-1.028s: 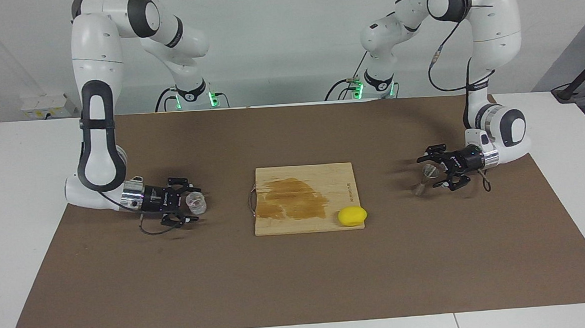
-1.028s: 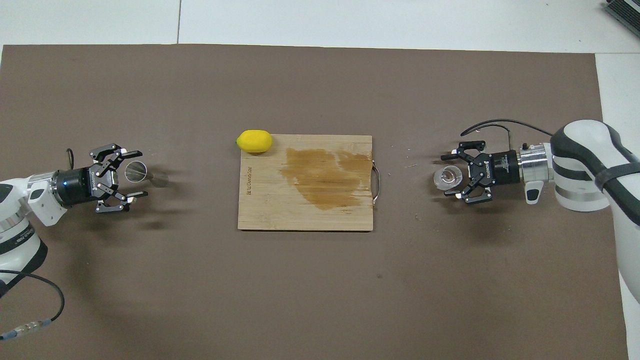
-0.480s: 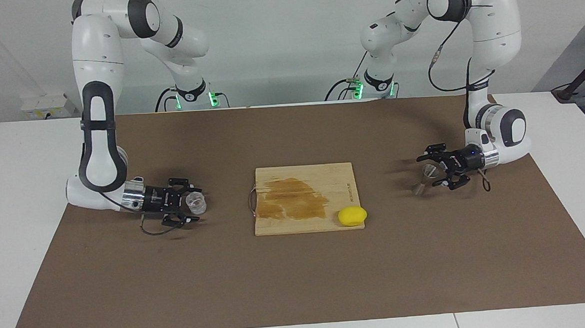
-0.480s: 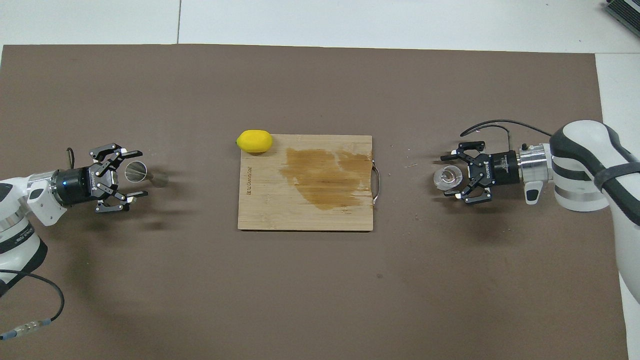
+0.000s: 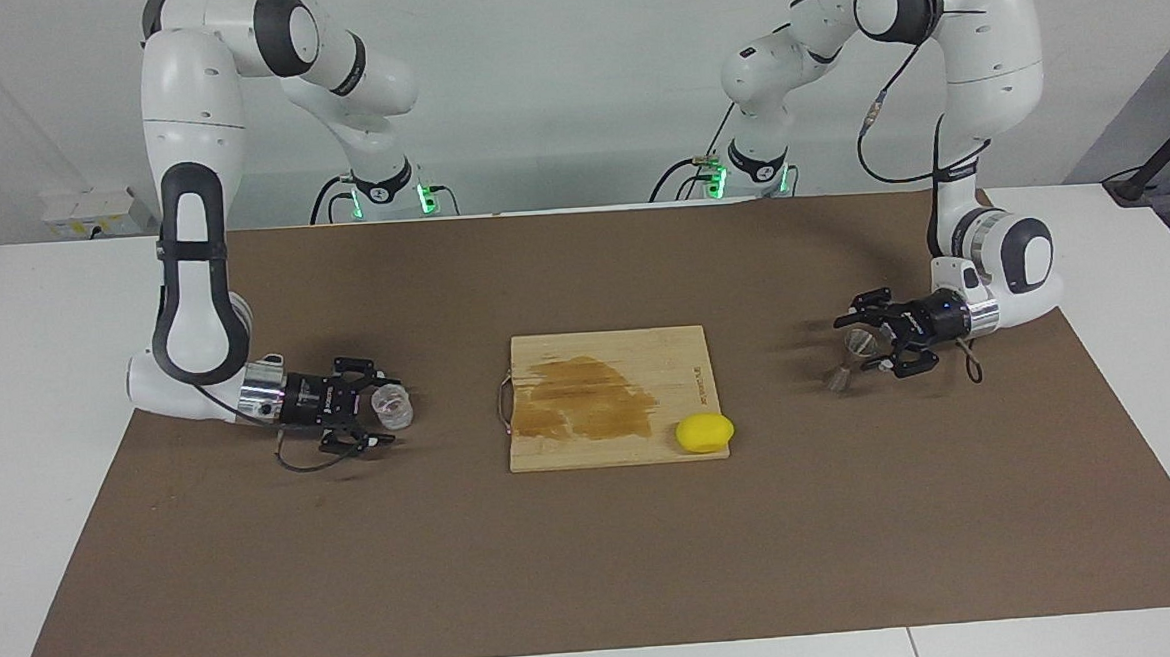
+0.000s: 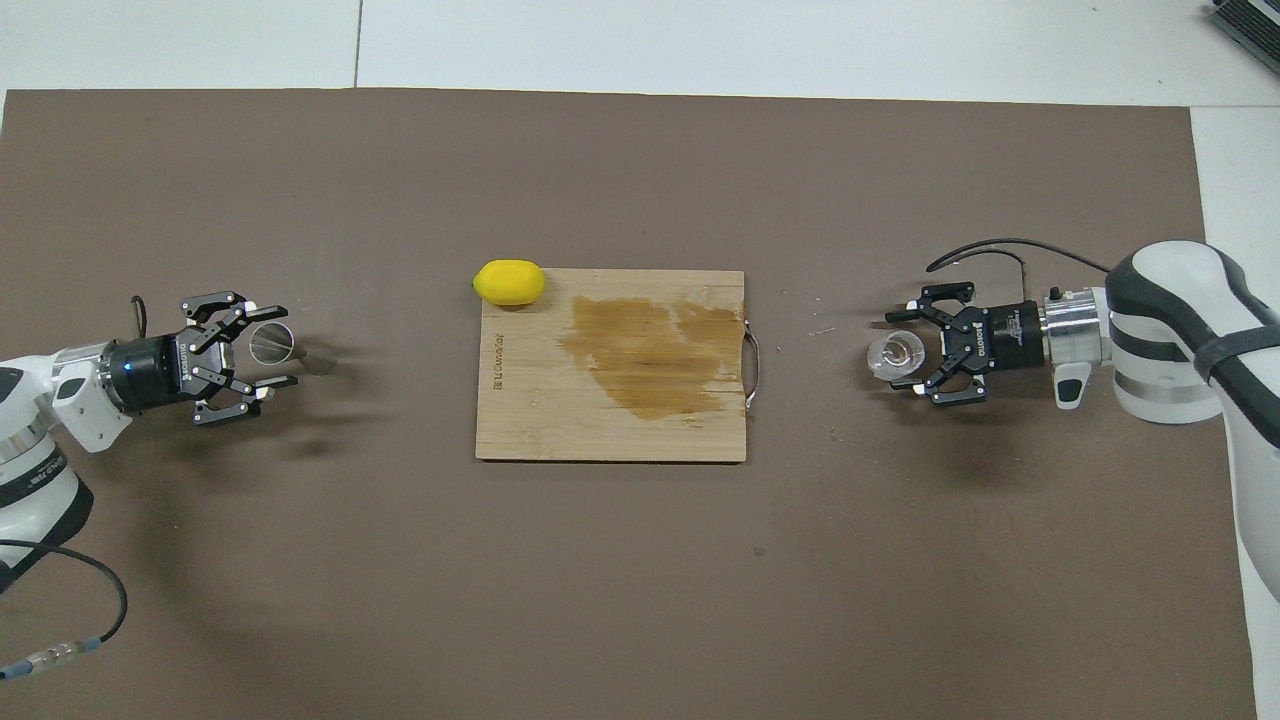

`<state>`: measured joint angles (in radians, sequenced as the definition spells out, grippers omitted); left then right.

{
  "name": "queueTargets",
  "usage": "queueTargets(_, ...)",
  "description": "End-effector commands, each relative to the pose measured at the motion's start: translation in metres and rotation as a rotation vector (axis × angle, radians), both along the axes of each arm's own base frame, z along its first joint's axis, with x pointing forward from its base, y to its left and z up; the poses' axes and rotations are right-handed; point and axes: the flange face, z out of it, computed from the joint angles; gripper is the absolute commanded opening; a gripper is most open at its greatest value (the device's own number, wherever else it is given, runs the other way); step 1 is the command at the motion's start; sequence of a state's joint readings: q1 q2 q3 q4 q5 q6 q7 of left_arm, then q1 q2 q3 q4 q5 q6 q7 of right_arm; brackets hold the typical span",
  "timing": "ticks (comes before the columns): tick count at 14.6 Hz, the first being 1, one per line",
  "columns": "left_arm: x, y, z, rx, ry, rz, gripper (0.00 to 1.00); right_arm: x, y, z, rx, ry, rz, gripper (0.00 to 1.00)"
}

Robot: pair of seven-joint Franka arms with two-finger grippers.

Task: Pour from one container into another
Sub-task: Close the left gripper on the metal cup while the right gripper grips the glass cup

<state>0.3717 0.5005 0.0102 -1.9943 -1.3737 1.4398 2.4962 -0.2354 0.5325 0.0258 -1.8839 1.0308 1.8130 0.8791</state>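
Observation:
I should next take the cup by its side [image 6: 889, 371] with my right gripper, so that the clear glass cup's opening [image 6: 897, 349] stays free for the pouring.
The clear glass cup [image 5: 392, 407] stands on the brown mat toward the right arm's end of the table, and it also shows in the overhead view [image 6: 893, 354]. My right gripper [image 5: 380, 399] [image 6: 906, 352] lies low and level, open, its fingertips on either side of the cup without gripping it. The grey steel jigger [image 5: 850, 357] [image 6: 272, 342] stands upright toward the left arm's end. My left gripper [image 5: 862, 338] [image 6: 276, 346] is also low, level and open, with the jigger between its fingertips.
A wooden cutting board [image 5: 676, 349] [image 6: 520, 420] with a brown wet stain and a metal handle lies at the middle of the mat. A yellow lemon [image 5: 705, 433] [image 6: 509, 282] sits at the board's corner farthest from the robots, toward the left arm's end.
Both grippers have just begun to close, staying in place. The cup and the jigger have not moved.

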Motion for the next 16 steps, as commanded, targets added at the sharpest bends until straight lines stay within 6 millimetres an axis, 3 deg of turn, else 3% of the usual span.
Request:
queueTargets(1,-0.001,0.004,0.004,0.002,-0.026,0.008,0.76,0.004,-0.003,0.001,0.011,-0.017,0.002,0.79)
queueTargets(3,0.000,0.008,0.005,0.006,-0.028,0.015,0.70,0.004,-0.003,0.000,0.013,-0.016,0.000,0.78)
queueTargets(5,0.000,0.010,0.005,0.009,-0.029,0.016,0.50,0.004,-0.002,0.000,0.015,-0.016,-0.001,0.78)
queueTargets(10,0.003,0.008,0.007,0.015,-0.026,0.014,0.29,0.006,0.003,0.000,0.020,-0.019,0.000,0.71)
queueTargets(11,0.004,0.006,0.008,0.017,-0.024,0.012,0.25,0.006,0.003,0.000,0.020,-0.019,0.000,0.65)
queueTargets(14,0.007,-0.003,0.009,0.019,-0.002,0.004,0.25,0.005,0.001,0.001,0.024,-0.018,-0.005,0.24)
queueTargets(16,0.012,-0.011,0.015,0.019,-0.014,-0.007,0.25,0.006,0.001,0.002,0.022,-0.020,-0.006,0.20)
